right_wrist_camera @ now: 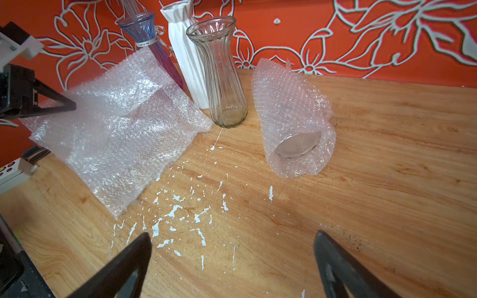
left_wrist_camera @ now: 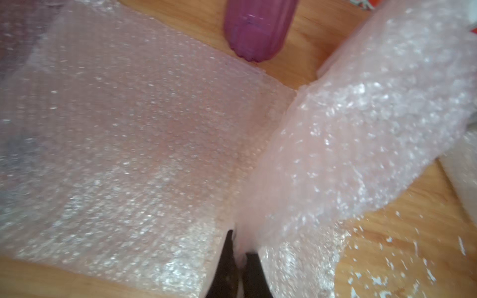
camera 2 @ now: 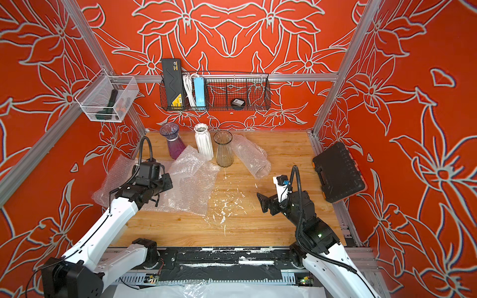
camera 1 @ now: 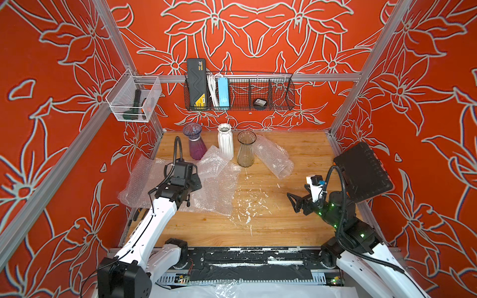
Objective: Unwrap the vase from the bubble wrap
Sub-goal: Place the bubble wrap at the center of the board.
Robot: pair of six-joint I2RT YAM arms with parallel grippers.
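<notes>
I need to keep holding the sheet with my left gripper, because the held sheet's edge (camera 1: 212,155) (left_wrist_camera: 380,193) rises past the flat bubble wrap. I should lower the gripper about 3 cm and move it about 1 cm outward first, then let go of the sheet.
A vase (right_wrist_camera: 296,147) lies on its side, rolled in bubble wrap (camera 1: 273,157) (camera 2: 253,156) (right_wrist_camera: 291,113), right of the standing vases; its glass base shows at the open end. Loose bubble wrap sheets (camera 1: 216,188) (camera 2: 191,188) (right_wrist_camera: 116,134) are spread at the left. My left gripper (left_wrist_camera: 241,247) is shut on a raised fold of one sheet (left_wrist_camera: 348,142); its black finger (right_wrist_camera: 62,105) shows at that fold. My right gripper (camera 1: 293,202) (camera 2: 261,202) (right_wrist_camera: 232,234) hovers open over bare table, in front of the wrapped vase, holding nothing.
Purple (camera 1: 195,142), white (camera 1: 225,140) and clear (camera 1: 245,149) vases stand unwrapped at the back. A black tool case (camera 1: 364,172) leans at the right wall. A wire basket (camera 1: 258,103) and a clear plastic bin (camera 1: 121,103) hang on the frame. White flecks (camera 1: 247,206) dot the wooden table (camera 1: 296,227).
</notes>
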